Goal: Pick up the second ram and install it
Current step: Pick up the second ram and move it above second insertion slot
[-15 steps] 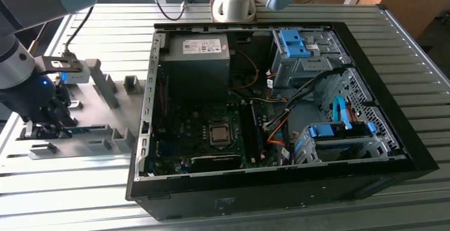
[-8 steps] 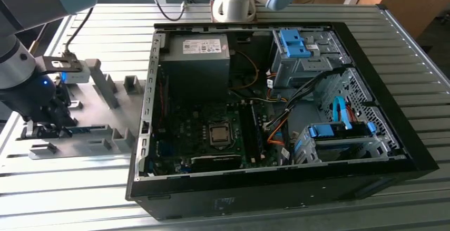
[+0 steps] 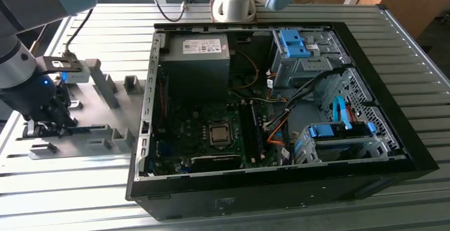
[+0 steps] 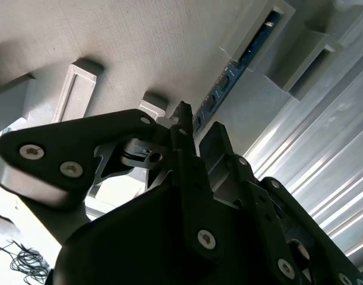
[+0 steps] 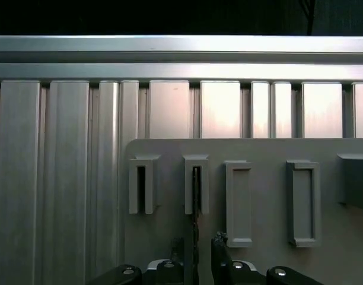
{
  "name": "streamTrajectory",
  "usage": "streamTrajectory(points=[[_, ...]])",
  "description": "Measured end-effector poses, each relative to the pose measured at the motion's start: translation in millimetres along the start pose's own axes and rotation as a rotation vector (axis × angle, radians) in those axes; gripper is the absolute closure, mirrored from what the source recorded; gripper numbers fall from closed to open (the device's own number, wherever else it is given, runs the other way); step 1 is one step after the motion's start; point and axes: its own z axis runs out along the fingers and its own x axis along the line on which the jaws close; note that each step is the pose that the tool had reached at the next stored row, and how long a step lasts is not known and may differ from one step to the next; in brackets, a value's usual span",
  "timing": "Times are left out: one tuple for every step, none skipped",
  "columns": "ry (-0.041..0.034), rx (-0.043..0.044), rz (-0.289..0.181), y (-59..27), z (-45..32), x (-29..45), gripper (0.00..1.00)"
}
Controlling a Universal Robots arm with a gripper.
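Observation:
My gripper will grab the second ram next by its flat sides along the ram's exposed top edge [image 5: 195, 245], so it can install the ram in the motherboard.
The second ram [image 4: 241, 65] is a thin blue-green board standing on edge in slotted grey holders on the fixture plate [image 3: 105, 109]. In the first wrist view it is a thin dark line [image 5: 195, 205] running from a slot down between my fingers. My gripper [image 5: 198, 244] is open and straddles the stick, one black fingertip [image 5: 178, 246] on each side with a small gap to the board. In the second wrist view the gripper [image 4: 198, 127] sits over the stick's near end. In the exterior view the gripper [image 3: 52, 128] hangs low over the plate, at that view's left.
The open computer case [image 3: 281, 109] lies at the exterior view's right, with the motherboard [image 3: 211, 136], power supply [image 3: 197, 57] and blue drive bays [image 3: 338, 133] inside. Several empty grey holders [image 5: 238, 202] stand on the plate. The ribbed metal table [image 3: 84, 189] surrounds everything.

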Motion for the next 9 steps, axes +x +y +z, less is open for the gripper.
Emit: streamTrajectory(points=[[0.0000, 0.0000, 0.000, 0.1, 0.5, -0.3, 0.67], [0.0000, 0.0000, 0.000, 0.1, 1.1, -0.5, 0.67], [0.0000, -0.0001, 0.000, 0.2, 1.7, -0.7, 0.75], [0.0001, -0.0001, 0.000, 0.3, 2.2, -0.9, 0.75], [0.0000, -0.0001, 0.000, 0.2, 2.8, -1.0, 0.75], [0.0002, -0.0002, 0.000, 0.3, 3.2, -1.1, 0.75], [0.0002, -0.0003, 0.000, 0.4, 3.6, -1.1, 0.75], [0.0002, -0.0003, 0.000, 0.5, 3.9, -1.1, 0.75], [0.0002, -0.0003, 0.000, 0.5, 4.0, -1.1, 0.75]])
